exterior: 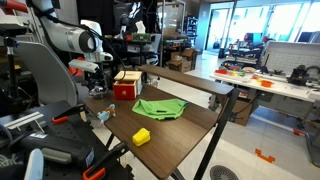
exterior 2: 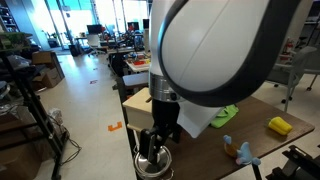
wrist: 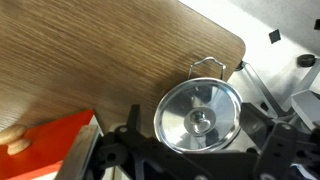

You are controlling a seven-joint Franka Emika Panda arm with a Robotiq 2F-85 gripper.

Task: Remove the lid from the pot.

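The lid needs to come off the pot [exterior 2: 152, 166], so my gripper should next grab the lid's small centre knob from above and leave the lid's rim free.
In the wrist view the round shiny grey lid [wrist: 185, 100] with a small centre knob sits on the pot, whose wire handle [wrist: 205, 66] sticks out at the table's corner. My gripper [wrist: 198, 122] is open, just above the lid, with one dark finger on each side of it. I cannot tell whether the fingers touch it. In an exterior view the gripper [exterior 2: 155, 143] hangs right over the pot [exterior 2: 152, 166] at the table's near edge. In an exterior view the gripper [exterior: 97, 80] is at the table's far left, and the pot is just under it.
A red-and-tan box [exterior: 126, 85] stands close beside the pot and shows in the wrist view [wrist: 45, 150]. A green cloth [exterior: 160, 107] lies mid-table. A yellow toy pepper [exterior: 141, 136] and a small blue toy [exterior: 103, 115] lie near the edges. The table edge [wrist: 235, 45] is close.
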